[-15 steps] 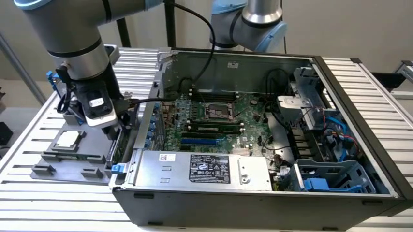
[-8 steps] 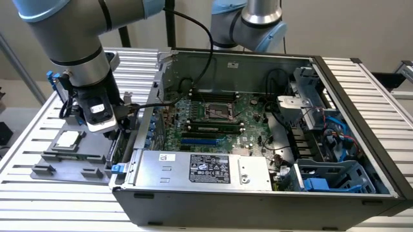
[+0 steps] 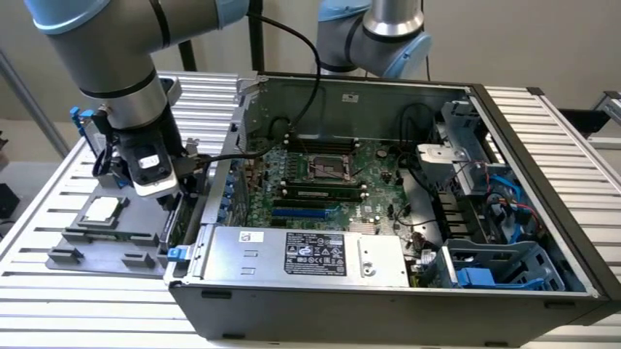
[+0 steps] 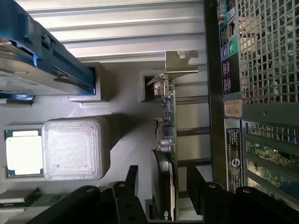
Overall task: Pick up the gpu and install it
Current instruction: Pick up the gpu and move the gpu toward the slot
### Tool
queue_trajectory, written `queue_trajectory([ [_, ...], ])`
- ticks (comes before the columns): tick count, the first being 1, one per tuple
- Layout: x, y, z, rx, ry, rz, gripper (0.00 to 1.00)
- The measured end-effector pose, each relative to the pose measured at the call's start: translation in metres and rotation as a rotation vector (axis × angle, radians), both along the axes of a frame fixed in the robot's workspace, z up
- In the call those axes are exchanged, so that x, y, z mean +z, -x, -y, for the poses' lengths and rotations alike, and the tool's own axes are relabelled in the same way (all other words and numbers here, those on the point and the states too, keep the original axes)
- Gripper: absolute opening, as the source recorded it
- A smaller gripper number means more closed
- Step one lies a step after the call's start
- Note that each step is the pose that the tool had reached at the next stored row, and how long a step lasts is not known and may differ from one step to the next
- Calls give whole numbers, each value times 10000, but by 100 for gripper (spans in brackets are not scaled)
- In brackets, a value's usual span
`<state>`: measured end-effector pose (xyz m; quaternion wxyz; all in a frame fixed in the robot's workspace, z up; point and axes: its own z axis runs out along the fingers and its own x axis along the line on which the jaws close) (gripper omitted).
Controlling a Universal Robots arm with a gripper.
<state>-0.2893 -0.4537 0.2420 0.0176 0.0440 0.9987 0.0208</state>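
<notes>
My gripper will next grab the GPU across the flat sides of its black shroud (image 3: 174, 227) to install it, because a silver bracket sticks out crosswise at one end of the GPU.
The gpu (image 4: 166, 121) is a thin black card standing on edge in a slot of the grey holder tray (image 3: 97, 243), with its silver bracket (image 4: 180, 63) at the far end. In the exterior view the card (image 3: 173, 217) sits at the tray's edge, right against the computer case's outer wall. My gripper (image 4: 163, 182) hangs over the card's near end, open. One black finger (image 4: 132, 179) stands on each side of the card, with a gap showing between finger and card. In the exterior view the gripper (image 3: 160, 190) is low over the tray, at the exterior view's left of the case.
The open computer case (image 3: 543, 218) lies on the slatted table, motherboard (image 3: 330, 182) exposed. On the tray sit a square silver CPU chip (image 4: 21, 151), a silver hard drive with blue rails (image 4: 37, 65) and a memory stick (image 4: 28, 199). The case's mesh back panel (image 4: 268, 56) runs close beside the card.
</notes>
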Motion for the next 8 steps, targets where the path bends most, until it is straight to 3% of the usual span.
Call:
queue_trajectory([
  [8, -20, 0, -1, -72, -1, 1, 100],
])
